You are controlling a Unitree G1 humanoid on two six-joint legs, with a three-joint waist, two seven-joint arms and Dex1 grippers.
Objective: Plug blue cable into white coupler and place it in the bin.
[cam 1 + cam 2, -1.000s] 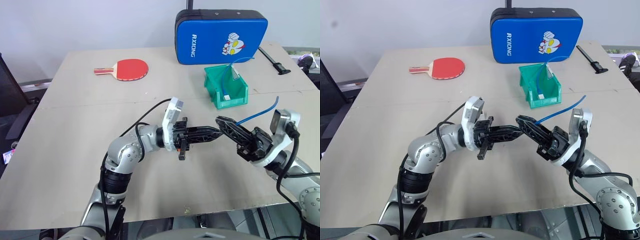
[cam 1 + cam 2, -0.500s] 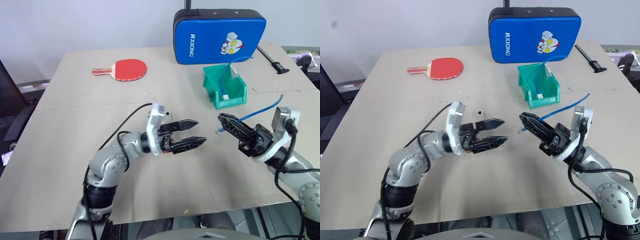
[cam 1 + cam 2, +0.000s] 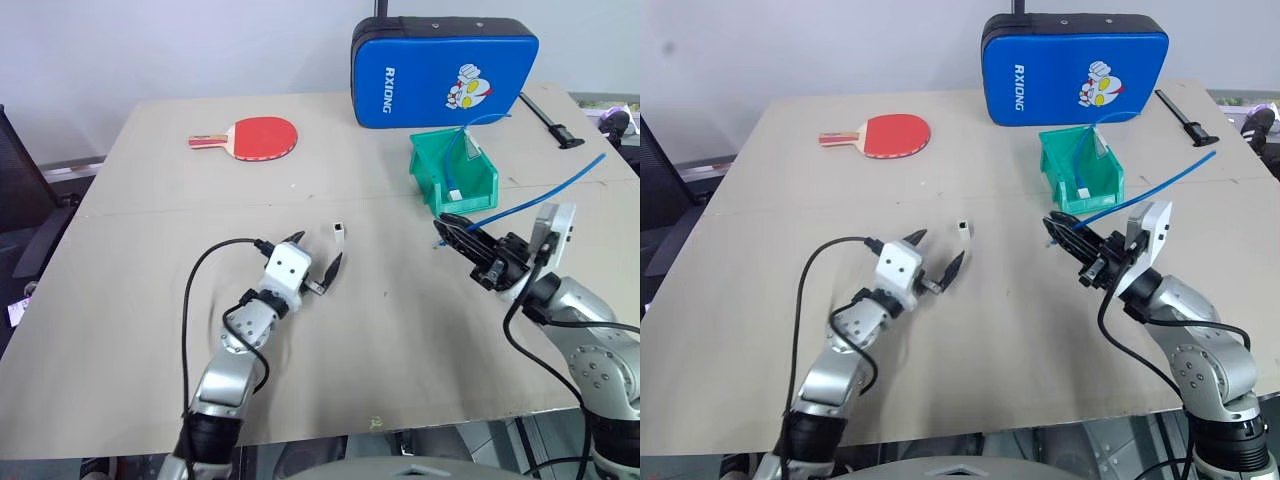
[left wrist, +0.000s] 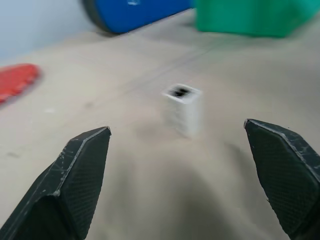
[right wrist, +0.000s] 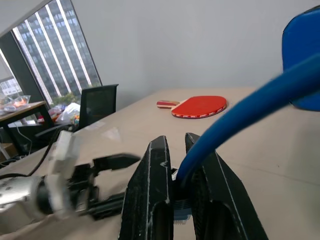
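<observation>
My left gripper picks up the coupler by its flat sides next, to plug in the blue cable. That leaves its dark socket [image 4: 180, 92] open on top.
The white coupler [image 3: 340, 232] stands upright on the table, dark socket face up, also in the left wrist view [image 4: 183, 107]. My left gripper [image 3: 316, 254] lies low over the table, open wide, and the coupler sits just beyond its fingertips without touching them. To the right, my right gripper [image 3: 446, 226] is shut on the blue cable [image 3: 540, 195] near the plug end. The cord rises back over my right wrist. The plug itself is partly hidden between the fingers [image 5: 155, 175]. The green bin [image 3: 465, 200] stands behind the right gripper.
Another blue cord with a white block lies inside the bin. A large blue padded case [image 3: 443, 70] stands at the table's far edge. A red paddle [image 3: 262, 137] lies at the far left and a black tool [image 3: 548, 122] at the far right.
My left gripper has opened and swung down and to the left, away from the right gripper. The coupler now stands on the table. The right gripper edged forward with the cable.
</observation>
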